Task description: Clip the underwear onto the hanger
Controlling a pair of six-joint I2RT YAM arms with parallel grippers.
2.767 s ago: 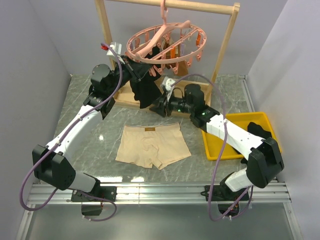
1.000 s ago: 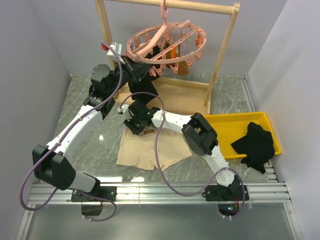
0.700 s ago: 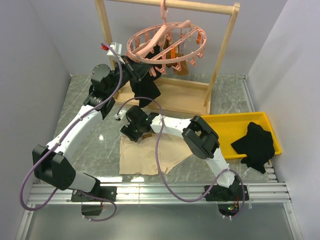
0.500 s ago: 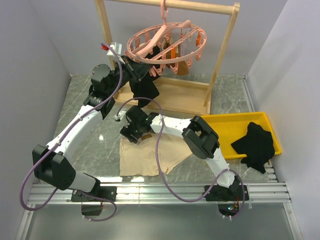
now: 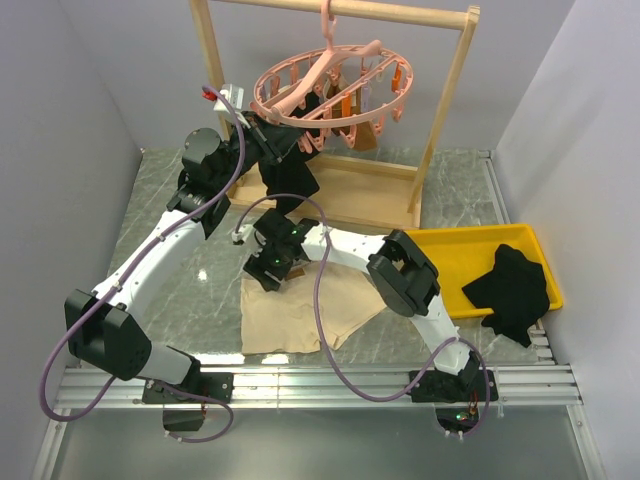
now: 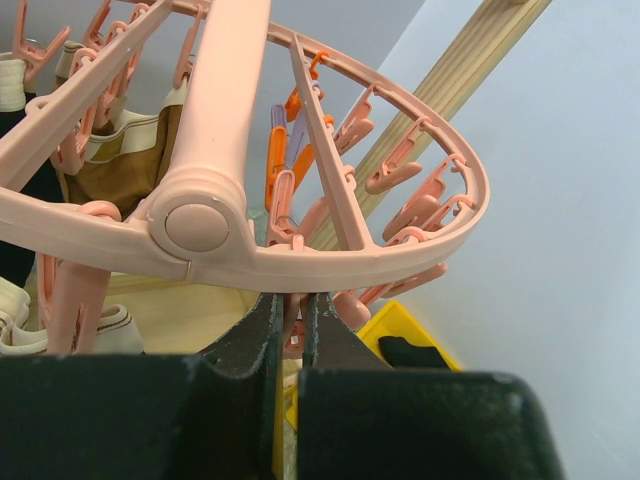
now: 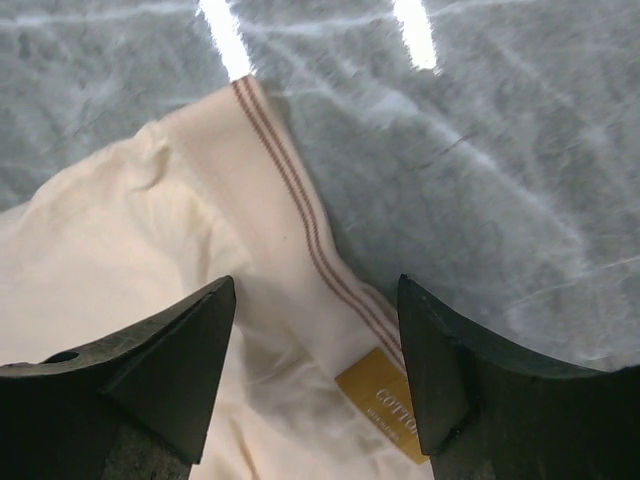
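Observation:
My right gripper grabs the beige underwear by its striped waistband [image 7: 318, 288] next, so that the waistband's edge fits into the hanger's pink clip.
The pink oval hanger [image 5: 310, 85] hangs by its hook from the wooden rack, with a black garment [image 5: 290, 178] and other small items clipped under it. My left gripper [image 5: 263, 135] is at the ring's near-left edge. In the left wrist view it [image 6: 294, 318] is shut on a pink clip [image 6: 292, 312] just under the ring [image 6: 220, 130]. The beige underwear [image 5: 300, 310] lies flat on the table. My right gripper [image 5: 270, 266] is open right over its waistband; its fingers [image 7: 170, 360] straddle the striped band [image 7: 290, 200] and gold label [image 7: 385, 400].
The wooden rack frame [image 5: 445, 95] stands at the back with its base board on the table. A yellow tray [image 5: 455, 250] at the right holds a black garment [image 5: 512, 285]. Grey walls close in both sides.
The black garment the right arm partly hid earlier now lies in full view in the yellow tray. The right gripper has swung left onto the underwear's waistband, and the cloth has shifted and rumpled slightly. The left arm is unchanged.

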